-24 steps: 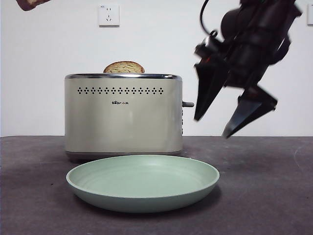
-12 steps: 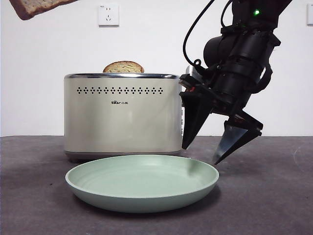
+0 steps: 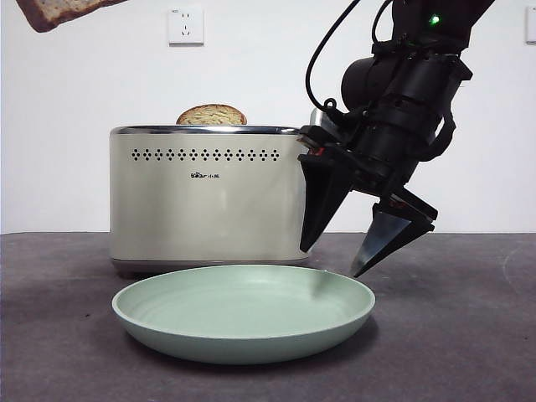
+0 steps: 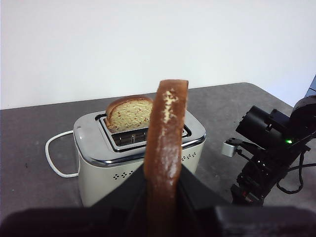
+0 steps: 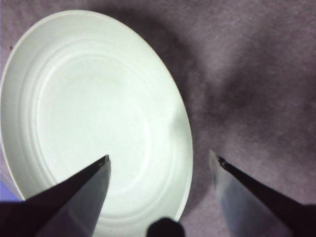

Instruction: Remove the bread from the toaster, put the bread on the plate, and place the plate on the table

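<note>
Next, my right gripper grabs the plate by its rim. Then it puts the plate on the tabletop.
The bread, seen edge-on with its dark crust toward the camera, is held high above the toaster with my left gripper shut on it. In the front view a corner of that bread shows at the top left. The cream toaster stands behind the mint-green plate, which rests on the table. My right gripper hangs open just over the plate's right rim. In the right wrist view the jaws of the right gripper straddle the rim of the plate, one over the dish, one over the table.
A second slice with a rounder dome sticks up from the toaster's slot. The toaster's white cable loops on the table behind it. A wall socket sits on the white wall.
My right gripper has come down and to the left, from high beside the toaster to just above the plate's right rim. The bread has dropped slightly further into the top-left corner.
</note>
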Available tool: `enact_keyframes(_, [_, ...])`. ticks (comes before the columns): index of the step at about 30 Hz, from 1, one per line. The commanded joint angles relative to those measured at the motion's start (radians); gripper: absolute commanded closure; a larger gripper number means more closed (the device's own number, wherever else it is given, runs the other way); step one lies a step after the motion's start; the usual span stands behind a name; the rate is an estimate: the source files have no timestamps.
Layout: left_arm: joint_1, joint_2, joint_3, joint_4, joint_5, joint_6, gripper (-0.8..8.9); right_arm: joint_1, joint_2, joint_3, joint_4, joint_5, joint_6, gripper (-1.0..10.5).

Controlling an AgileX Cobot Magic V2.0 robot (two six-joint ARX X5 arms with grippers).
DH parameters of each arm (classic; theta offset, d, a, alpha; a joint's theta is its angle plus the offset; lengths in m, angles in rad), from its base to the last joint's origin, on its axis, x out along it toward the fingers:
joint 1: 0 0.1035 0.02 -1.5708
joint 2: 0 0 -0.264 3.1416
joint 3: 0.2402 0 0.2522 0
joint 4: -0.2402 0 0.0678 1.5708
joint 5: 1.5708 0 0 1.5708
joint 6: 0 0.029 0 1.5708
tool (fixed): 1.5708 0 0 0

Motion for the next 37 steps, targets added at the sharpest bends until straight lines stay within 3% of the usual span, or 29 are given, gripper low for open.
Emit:
enact_keyframes(1, [0.002, -0.003, -0.002, 0.008, -0.001, -0.006, 8.21, 0.002, 0.024, -0.02, 0.012, 0.006, 0.0, 6.0])
enact_keyframes(8, [0.002, -0.004, -0.002, 0.001, -0.001, -0.006, 8.21, 0.002, 0.032, -0.09, 0.064, 0.005, 0.008, 6.1])
enact_keyframes(17, [0.002, -0.003, -0.002, -0.023, 0.0, -0.006, 8.21, 0.002, 0.032, -0.116, 0.071, 0.004, 0.025, 9.7])
enact_keyframes(21, [0.002, -0.003, -0.002, -0.021, 0.012, -0.007, 8.21, 0.002, 0.023, -0.116, 0.069, -0.002, 0.062, 9.6])
enact_keyframes(27, [0.002, 0.035, -0.002, -0.012, 0.16, -0.007, 8.21, 0.002, -0.062, -0.116, 0.071, -0.001, 0.088, 9.6])
enact_keyframes(31, [0.002, 0.106, -0.001, -0.014, 0.198, -0.008, 8.21, 0.0, -0.15, -0.116, 0.069, 0.0, 0.113, 9.6])
enact_keyframes(37, [0.002, 0.26, -0.001, 0.034, 0.471, -0.059, 8.22, -0.001, -0.285, -0.116, 0.029, 0.001, 0.113, 9.6])
